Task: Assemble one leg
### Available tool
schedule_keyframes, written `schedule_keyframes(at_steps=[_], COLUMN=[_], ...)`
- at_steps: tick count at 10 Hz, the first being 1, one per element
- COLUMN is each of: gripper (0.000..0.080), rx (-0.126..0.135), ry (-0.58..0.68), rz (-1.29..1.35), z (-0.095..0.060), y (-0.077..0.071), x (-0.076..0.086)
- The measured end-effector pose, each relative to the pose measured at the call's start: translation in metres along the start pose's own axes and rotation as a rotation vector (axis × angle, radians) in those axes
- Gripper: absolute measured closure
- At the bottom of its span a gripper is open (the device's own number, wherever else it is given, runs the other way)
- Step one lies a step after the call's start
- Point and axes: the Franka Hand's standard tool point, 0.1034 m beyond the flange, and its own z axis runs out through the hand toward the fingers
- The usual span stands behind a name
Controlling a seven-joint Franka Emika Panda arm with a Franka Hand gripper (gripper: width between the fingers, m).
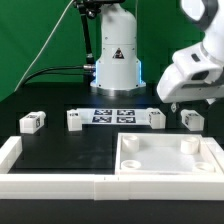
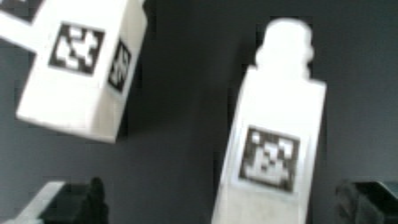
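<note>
The robot's gripper will next grab the leg's marker-bearing body [image 2: 269, 160], so that the leg's peg end stays free to go into the tray's corner socket.
Four small white legs with square markers lie in a row on the black table: one [image 1: 31, 122], a second [image 1: 74, 120], a third [image 1: 155, 119] and a fourth [image 1: 192, 119]. My gripper [image 1: 178, 100] hangs just above the two on the exterior view's right. In the wrist view it [image 2: 222, 205] is open, with a dark fingertip [image 2: 71, 200] on one side and the other [image 2: 374, 200] opposite. A leg with a peg end [image 2: 276, 130] lies between them, untouched. Another leg [image 2: 86, 70] lies beside it, outside the fingers.
The large white tray-like piece [image 1: 125, 160] with corner sockets lies in front of the legs. The marker board [image 1: 113, 115] lies within the row, between the second and third legs. A white rail [image 1: 10, 150] runs along the front left. The arm's base [image 1: 115, 60] stands at the back.
</note>
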Motion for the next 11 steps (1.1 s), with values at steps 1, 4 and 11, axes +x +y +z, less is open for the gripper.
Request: schedule_keyframes(at_steps=[1,4,11], gripper=[0.015,0.015,0.0284], rx=[0.001,-0.011,-0.008], ry=[-0.064,-0.337,-0.321], rz=[0.0,0.012,0.022], z=[0.003,0.021,0.033], y=[0.0,-0.006,-0.009], x=[0.003,0.001,0.01])
